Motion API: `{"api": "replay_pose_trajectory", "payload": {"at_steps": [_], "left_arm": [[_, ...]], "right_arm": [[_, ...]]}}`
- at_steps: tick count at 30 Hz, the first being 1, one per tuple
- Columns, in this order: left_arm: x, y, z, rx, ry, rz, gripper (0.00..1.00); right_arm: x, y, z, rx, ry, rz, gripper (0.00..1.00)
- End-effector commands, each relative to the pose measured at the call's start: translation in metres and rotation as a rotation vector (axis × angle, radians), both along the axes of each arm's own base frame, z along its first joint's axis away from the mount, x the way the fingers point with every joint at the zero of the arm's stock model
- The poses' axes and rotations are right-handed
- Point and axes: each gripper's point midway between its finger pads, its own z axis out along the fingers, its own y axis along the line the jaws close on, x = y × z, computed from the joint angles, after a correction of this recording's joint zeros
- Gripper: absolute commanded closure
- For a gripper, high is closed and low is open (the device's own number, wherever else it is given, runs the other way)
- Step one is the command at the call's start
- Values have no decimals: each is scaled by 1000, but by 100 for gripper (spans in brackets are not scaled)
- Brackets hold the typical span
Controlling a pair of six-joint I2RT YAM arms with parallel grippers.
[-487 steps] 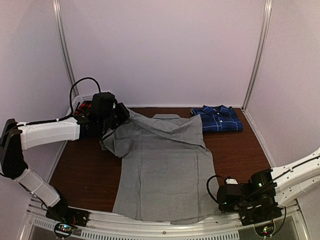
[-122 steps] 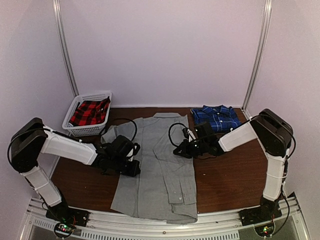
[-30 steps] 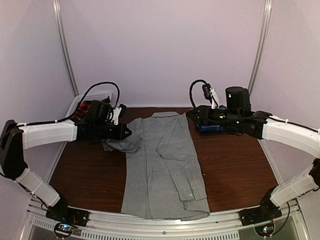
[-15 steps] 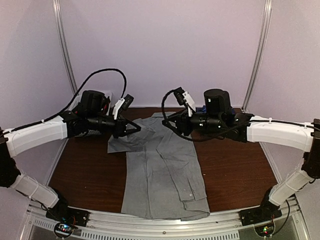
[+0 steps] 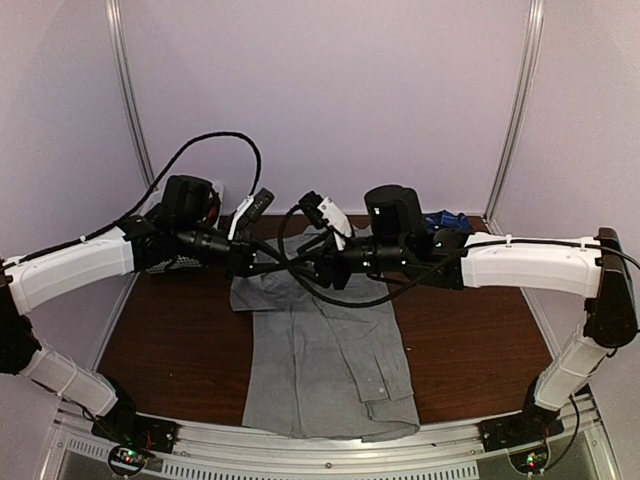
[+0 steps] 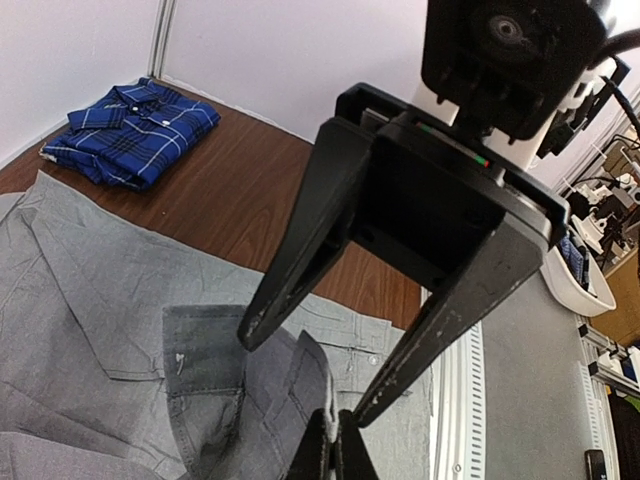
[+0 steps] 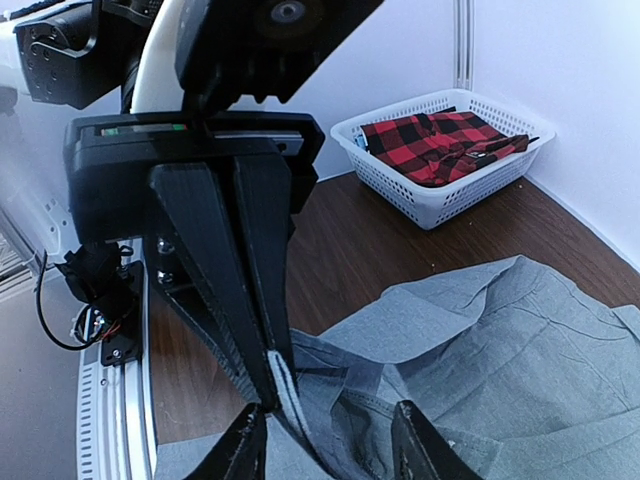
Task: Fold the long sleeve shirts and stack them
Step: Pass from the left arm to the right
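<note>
My right gripper needs to close now and would hold the fold, because its fingers reach past the edge of the held fold.
The light grey shirt point(image 5: 330, 350) lies lengthwise on the table with only its right side folded in, and its left sleeve is lifted. My left gripper point(image 5: 275, 262) is shut on a fold of that grey fabric; this also shows in the left wrist view point(image 6: 328, 450) and the right wrist view point(image 7: 268, 385). My right gripper point(image 5: 305, 270) is open and faces the left one, its fingers straddling the held fold point(image 6: 310, 368), point(image 7: 330, 450). The folded blue plaid shirt point(image 6: 130, 130) lies at the far right, mostly hidden behind the right arm in the top view point(image 5: 447, 218).
A white basket point(image 7: 440, 205) holding a red and black plaid cloth point(image 7: 440, 140) stands at the far left corner. The wooden table point(image 5: 170, 340) shows on both sides of the grey shirt. A metal rail point(image 5: 300, 455) runs along the near edge. Walls close in the back and sides.
Both grippers have moved toward the middle and met above the shirt's far end. The left one carried the grey fabric rightward and up. The right one came left from the blue shirt.
</note>
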Motion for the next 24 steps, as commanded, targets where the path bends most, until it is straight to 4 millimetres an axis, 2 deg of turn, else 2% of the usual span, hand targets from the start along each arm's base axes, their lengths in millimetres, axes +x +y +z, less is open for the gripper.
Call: {"api": "replay_pose_trajectory", "payload": {"at_steps": [1,4,13,20,24], "left_arm": [[-1,-4,17,-35,-54,-27,100],[2,-3,17,-30,-63,-11,100],[14,-1,20,-28,-96,63,100],[26,3,24,-34,-120,150,100],[31,5,24,-37,-114,185,100]], "right_arm": [[-4,11,5,-5,-15,20,58],[-8,13,-2,-17,-7,29,61],[-12,10,-16,-44,20,15,76],[-11,8,-20,-55,33,-2,99],[-2,3,-17,-48,31,-64,100]]}}
